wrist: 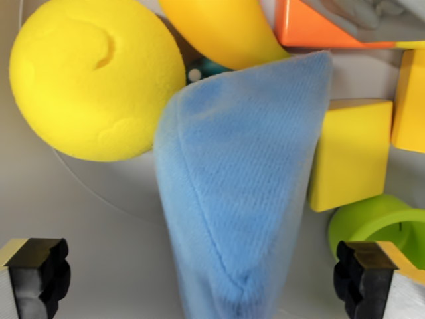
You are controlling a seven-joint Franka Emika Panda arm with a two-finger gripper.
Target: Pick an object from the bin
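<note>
I will next grab the blue plush cone by its narrow end [229, 292] to pick an object from the bin.
A blue plush cone [242, 186] fills the middle of the wrist view, its narrow end pointing down between my fingers. My gripper [202, 276] is open, one black fingertip [40, 276] at the lower left and the other at the lower right, with the plush's tip in the gap. A big yellow foam ball [93, 76] lies at the upper left, touching the plush. A yellow banana-shaped toy [222, 30] lies at the top. A yellow block [352, 153] sits against the plush on the wrist view's right.
A green ring [375, 222] lies by the right fingertip. An orange block [319, 30] is at the top right, a second yellow block [410, 100] at the right edge. A small teal object [202, 68] peeks out under the banana. Grey bin floor [99, 232] shows at the lower left.
</note>
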